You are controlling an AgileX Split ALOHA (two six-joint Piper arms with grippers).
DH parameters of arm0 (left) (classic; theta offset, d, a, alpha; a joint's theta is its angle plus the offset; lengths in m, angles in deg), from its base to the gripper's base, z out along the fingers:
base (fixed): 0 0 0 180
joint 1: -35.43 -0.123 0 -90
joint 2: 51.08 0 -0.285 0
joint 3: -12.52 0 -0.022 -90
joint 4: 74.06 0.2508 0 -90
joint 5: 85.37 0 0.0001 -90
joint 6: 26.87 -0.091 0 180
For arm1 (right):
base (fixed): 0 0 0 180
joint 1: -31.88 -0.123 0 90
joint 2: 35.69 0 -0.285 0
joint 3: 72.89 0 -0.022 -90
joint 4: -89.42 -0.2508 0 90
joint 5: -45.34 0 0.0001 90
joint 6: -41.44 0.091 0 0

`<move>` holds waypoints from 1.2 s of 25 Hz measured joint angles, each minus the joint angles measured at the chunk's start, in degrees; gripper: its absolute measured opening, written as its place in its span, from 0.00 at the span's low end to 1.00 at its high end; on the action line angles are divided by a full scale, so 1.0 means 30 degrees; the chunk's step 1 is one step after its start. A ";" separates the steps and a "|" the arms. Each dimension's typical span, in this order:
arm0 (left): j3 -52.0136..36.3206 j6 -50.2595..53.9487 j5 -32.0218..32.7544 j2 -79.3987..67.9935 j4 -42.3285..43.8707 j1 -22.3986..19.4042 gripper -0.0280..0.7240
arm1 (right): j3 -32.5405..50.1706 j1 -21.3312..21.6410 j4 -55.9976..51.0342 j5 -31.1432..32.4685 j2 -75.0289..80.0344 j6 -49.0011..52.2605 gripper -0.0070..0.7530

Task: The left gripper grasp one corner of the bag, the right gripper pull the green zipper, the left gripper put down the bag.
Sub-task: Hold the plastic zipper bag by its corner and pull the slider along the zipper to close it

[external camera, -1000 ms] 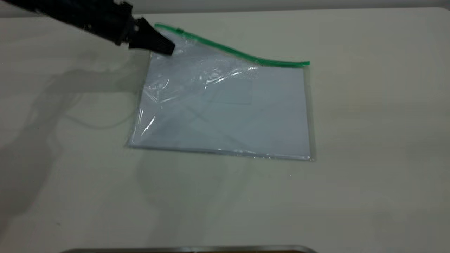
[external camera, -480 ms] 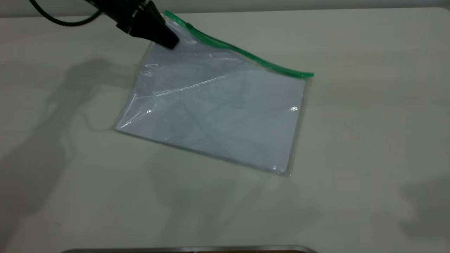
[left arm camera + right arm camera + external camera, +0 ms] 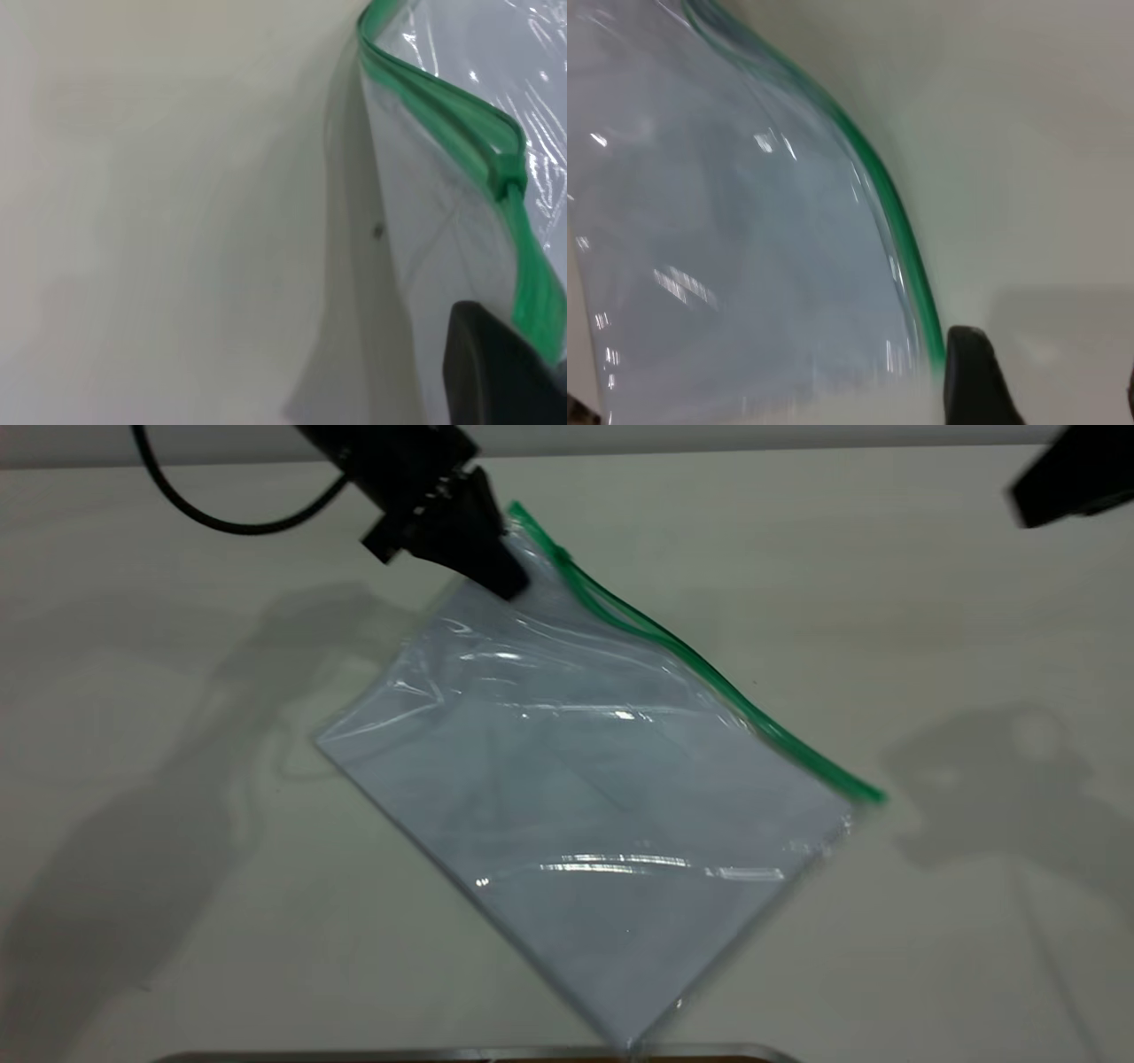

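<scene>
The right gripper next needs to grab the zipper's green slider near the left gripper, so that it can pull the slider along the open zipper and close the bag.
The bag, a clear pouch with white paper inside, hangs tilted over the table. Its lowest corner is near the front edge. My left gripper is shut on the corner of the bag, where the green zipper ends. The zipper runs down to the right along the upper edge. In the left wrist view the small green slider tab sits on the zipper a little way from my black finger. My right gripper is at the far right, apart from the bag. In its wrist view its fingers stand open beside the zipper.
The cream table lies under the bag, with arm shadows at left and right. A metal rim runs along the front edge. The left arm's black cable loops at the back left.
My left gripper has moved right with the corner in it. The bag has swung round from nearly flat to hanging diagonally. My right gripper has come into view at the far right.
</scene>
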 joint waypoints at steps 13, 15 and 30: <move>0.0000 -0.0820 -0.2647 0.0000 -0.0374 0.2422 0.11 | -0.1879 -0.0025 -1.2423 0.4764 0.6377 -1.4611 0.61; 0.0000 -0.0820 -0.2835 0.0000 -0.0417 0.2540 0.11 | -0.2041 -0.0215 -1.2895 0.4764 0.7141 -1.5246 0.61; 0.0000 -0.0842 -0.3381 0.0000 -0.0875 0.2966 0.11 | -0.4874 -0.3472 -1.2991 0.2848 1.0221 -1.6014 0.61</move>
